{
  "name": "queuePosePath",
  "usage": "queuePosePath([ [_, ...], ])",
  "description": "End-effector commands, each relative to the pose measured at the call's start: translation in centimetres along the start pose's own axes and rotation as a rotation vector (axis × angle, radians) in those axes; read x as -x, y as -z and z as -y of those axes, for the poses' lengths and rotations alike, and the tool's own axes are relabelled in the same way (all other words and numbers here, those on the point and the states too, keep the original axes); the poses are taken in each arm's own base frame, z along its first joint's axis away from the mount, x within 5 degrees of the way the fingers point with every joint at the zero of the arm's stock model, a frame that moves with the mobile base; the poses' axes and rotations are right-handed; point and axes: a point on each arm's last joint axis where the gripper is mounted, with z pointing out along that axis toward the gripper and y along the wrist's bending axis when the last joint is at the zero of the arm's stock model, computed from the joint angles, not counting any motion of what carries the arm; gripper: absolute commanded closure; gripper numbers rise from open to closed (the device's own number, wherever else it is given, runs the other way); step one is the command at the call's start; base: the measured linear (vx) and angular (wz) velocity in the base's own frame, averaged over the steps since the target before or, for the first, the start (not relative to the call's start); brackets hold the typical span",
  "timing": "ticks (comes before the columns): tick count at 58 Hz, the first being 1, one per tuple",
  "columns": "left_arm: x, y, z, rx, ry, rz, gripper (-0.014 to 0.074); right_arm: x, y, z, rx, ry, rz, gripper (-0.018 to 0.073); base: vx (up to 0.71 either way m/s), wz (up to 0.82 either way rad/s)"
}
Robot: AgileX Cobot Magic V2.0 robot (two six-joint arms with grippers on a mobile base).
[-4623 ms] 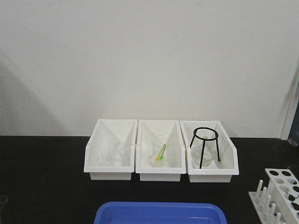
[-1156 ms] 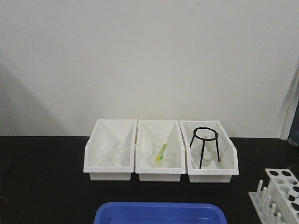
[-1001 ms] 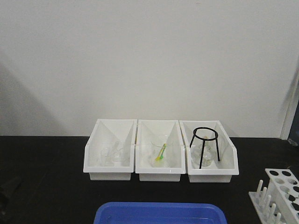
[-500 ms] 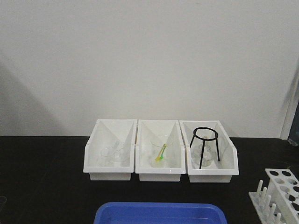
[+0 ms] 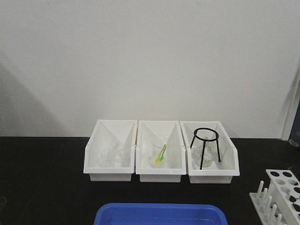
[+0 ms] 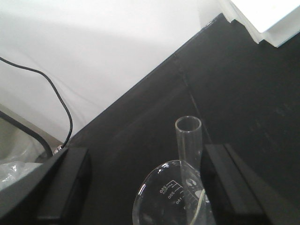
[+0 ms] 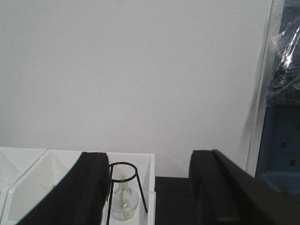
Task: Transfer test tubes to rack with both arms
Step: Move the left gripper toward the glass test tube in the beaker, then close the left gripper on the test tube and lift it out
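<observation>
The test tube has to go to the rack, so my left gripper should next grab the test tube by its open upper end [image 6: 189, 129].
In the left wrist view a slim clear test tube [image 6: 188, 140] stands upright inside a wide graduated glass beaker [image 6: 164, 197]. My left gripper [image 6: 145, 187] is open around them, with the tube close to the right finger [image 6: 229, 183] and a wide gap to the left finger. The white rack [image 5: 281, 192], with round holes and upright pegs, stands at the front view's bottom right corner. My right gripper [image 7: 152, 197] is open and empty, held up and facing the bins. Neither gripper shows in the front view.
Three white bins [image 5: 161, 176] stand in a row at the back; the right one holds a black tripod [image 5: 205, 146] over a glass flask [image 7: 123, 204]. A blue tray [image 5: 159, 213] lies at the front centre. A faint glass rim [image 5: 2, 200] shows at the left edge.
A dark gripper shape seen at the front view's left edge about a second ago has dropped out of sight. Bins, tray and rack have not moved.
</observation>
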Motion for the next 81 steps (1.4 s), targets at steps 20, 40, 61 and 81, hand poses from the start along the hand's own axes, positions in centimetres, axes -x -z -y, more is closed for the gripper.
queuePosePath([
  [20,0.6,-2.0,-0.2,0.054,-0.014,0.041,0.0025,2.3,0.2,0.1,-0.010,0.015,0.170,0.0128,0.00,0.00],
  [40,0.5,-2.2,-0.2,0.068,0.011,0.047,0.0025,2.1,0.2,0.1,-0.009,0.015,0.149,0.0134,0.00,0.00],
  [61,0.5,-2.2,-0.2,0.066,0.062,0.048,0.0025,1.7,0.1,0.1,-0.007,0.013,0.108,0.0134,0.00,0.00],
  [81,-0.2,-4.0,0.4,0.097,0.047,0.046,0.0025,1.7,0.1,0.1,-0.007,0.013,0.107,0.0134,0.00,0.00],
])
